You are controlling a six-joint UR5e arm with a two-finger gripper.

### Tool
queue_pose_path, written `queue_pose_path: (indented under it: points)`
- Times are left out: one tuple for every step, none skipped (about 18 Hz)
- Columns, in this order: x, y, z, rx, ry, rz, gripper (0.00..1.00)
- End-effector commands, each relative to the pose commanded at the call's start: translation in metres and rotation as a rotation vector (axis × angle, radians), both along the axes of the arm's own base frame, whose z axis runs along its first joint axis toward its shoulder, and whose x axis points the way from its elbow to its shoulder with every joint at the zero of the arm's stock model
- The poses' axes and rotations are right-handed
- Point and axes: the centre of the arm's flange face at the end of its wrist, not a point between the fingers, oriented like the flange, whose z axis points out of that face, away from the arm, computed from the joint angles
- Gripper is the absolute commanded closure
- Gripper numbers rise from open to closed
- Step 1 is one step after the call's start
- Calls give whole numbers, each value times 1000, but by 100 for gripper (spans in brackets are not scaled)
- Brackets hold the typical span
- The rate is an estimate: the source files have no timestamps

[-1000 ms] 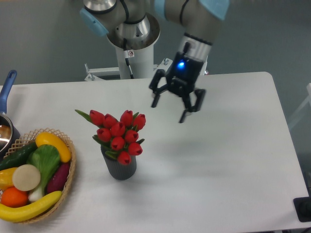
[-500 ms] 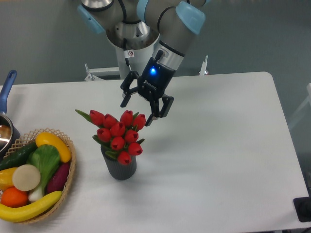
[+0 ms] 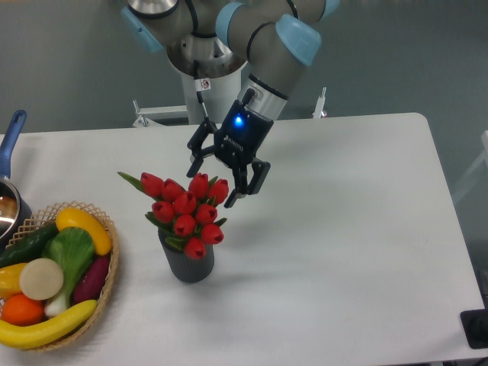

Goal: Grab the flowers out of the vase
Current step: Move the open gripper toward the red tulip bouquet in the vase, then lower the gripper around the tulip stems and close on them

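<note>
The gripper grabs the stems of the flowers next, to lift the flowers out of the dark grey vase.
The flowers, a bunch of red tulip buds with green leaves, stand in the small dark grey ribbed vase on the white table, left of centre. My gripper hangs open just above and behind the top right of the bunch. One fingertip sits near the top buds and the other to the right of them. Nothing is between the fingers. Its body shows a blue light.
A wicker basket of fruit and vegetables sits at the front left. A metal pot with a blue handle is at the left edge. The robot base stands behind the table. A dark object is at the right front corner.
The gripper has swept left from right of centre to the flowers, then sunk slightly closer to the top of the bunch. It stays open. Flowers and vase have not moved.
</note>
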Motion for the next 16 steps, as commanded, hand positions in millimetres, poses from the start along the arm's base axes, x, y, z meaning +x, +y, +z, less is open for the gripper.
queue_pose_path:
  points:
    - [0,3,-3,-4,-4,-6,0]
    - [2,6,-6,-6,-10,-12,0]
    - [3,10,-6,-4,-7,-20,0]
    - [2,14,-10,-8,-11,-26,0]
    - [2,15,-13,-14,-15,-28,0]
    - [1,16,-15,-17,-19,-28,0]
    - [1,16,-16,-16,-21,-28,0]
    - [2,17,-17,-14,-24,-31,0]
    - [0,18,-19,-15,-30,-32,0]
    - [3,20,-22,-11,-38,-40,0]
    - [5,24,-24,-1,-52,-50,0]
    - [6,25,-25,16,-66,-56,0]
    - [6,26,-24,29,-76,-60,0]
    - [7,27,-24,39,-83,-63,0]
    - [7,27,-22,48,-87,-65,0]
    - [8,28,-23,60,-98,-69,0]
